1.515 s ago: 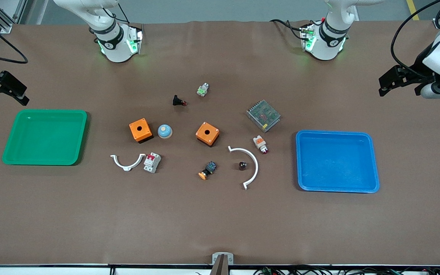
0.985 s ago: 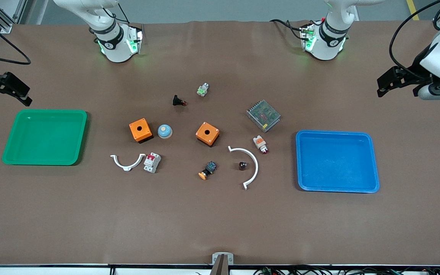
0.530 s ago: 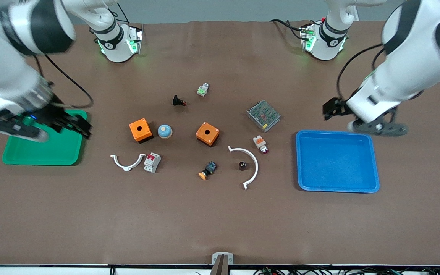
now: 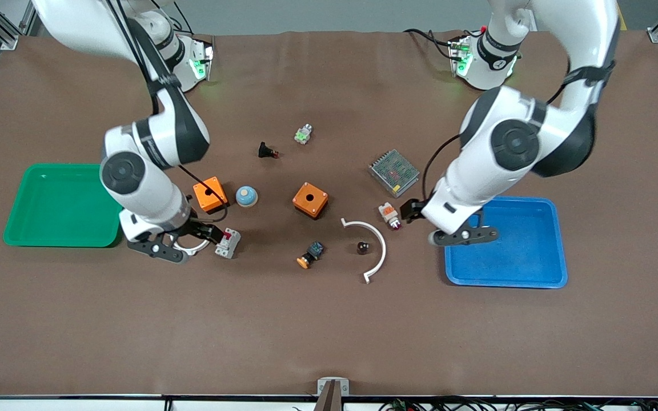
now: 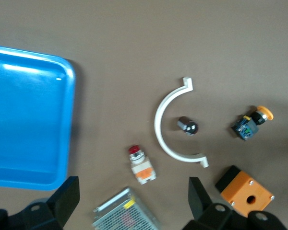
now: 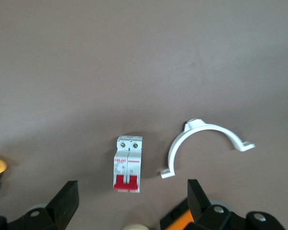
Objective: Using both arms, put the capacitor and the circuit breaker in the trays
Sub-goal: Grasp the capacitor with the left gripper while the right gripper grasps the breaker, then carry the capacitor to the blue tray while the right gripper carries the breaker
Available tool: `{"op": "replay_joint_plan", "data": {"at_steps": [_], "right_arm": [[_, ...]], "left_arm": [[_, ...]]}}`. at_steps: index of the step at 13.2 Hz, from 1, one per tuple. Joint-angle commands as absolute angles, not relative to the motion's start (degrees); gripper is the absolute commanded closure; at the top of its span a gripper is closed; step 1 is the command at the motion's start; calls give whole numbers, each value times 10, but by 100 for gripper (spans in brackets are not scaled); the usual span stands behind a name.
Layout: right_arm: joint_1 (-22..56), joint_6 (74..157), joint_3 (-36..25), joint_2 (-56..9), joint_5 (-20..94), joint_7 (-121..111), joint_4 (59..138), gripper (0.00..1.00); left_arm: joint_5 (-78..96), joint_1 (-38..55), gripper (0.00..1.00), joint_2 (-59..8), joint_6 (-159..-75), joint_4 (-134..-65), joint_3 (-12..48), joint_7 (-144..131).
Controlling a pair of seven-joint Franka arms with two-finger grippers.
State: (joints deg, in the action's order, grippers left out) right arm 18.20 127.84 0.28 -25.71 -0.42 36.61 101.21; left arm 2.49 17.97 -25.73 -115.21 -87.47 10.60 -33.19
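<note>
The robot should next grab the capacitor by its cylindrical side (image 4: 362,247) with the left gripper, and then it can place the capacitor in the blue tray (image 4: 518,250).
The capacitor (image 4: 362,247), a tiny black cylinder, lies inside a large white arc (image 4: 384,245); it also shows in the left wrist view (image 5: 187,126). The circuit breaker (image 4: 228,242), white with red levers, lies beside a small white clamp (image 6: 209,127); it also shows in the right wrist view (image 6: 128,163). My left gripper (image 4: 414,214) is open and empty, above the table beside the white-and-orange indicator lamp (image 4: 389,214). My right gripper (image 4: 200,233) is open and empty, over the small clamp, right beside the circuit breaker.
A green tray (image 4: 49,205) lies at the right arm's end, a blue tray (image 4: 512,257) at the left arm's end. Two orange boxes (image 4: 210,193) (image 4: 310,200), a blue dome (image 4: 246,196), a mesh power supply (image 4: 393,172) and an orange-capped button (image 4: 310,255) lie mid-table.
Both arms have swung in from the table's ends: the right gripper from the green tray to the circuit breaker, the left gripper from above the blue tray to the indicator lamp.
</note>
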Motion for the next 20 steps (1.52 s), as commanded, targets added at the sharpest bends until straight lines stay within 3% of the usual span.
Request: {"op": "replay_joint_plan", "data": {"at_steps": [1,7,8,11,14,15,20], "right_arm": [[198,1310,-1,-306,25,395,999,0],[215,1352,-2,-366,27,414,1009,3],[215,1354,-2,-366,26,414,1015,8],[214,1346,-2,-364,26,415,1015,57],[211,1339,-2,-351,27,417,1015,89],[208,1329,-3,-338,27,417,1014,96],[149,1162,-7,-202,19,393,1012,96]], "left_arm": [[-2,202,0,-338,-1154,-794,99,-355],[-25,250,0,-431,-1240,-766,98,-426],[-25,255,0,-440,-1246,-766,98,-426],[-24,303,0,-462,-1260,-766,51,-438],[-24,332,0,-488,-1294,-766,29,-468],[-24,333,0,-496,-1308,-766,29,-469],[-24,340,3,-512,-1331,-766,22,-469]]}}
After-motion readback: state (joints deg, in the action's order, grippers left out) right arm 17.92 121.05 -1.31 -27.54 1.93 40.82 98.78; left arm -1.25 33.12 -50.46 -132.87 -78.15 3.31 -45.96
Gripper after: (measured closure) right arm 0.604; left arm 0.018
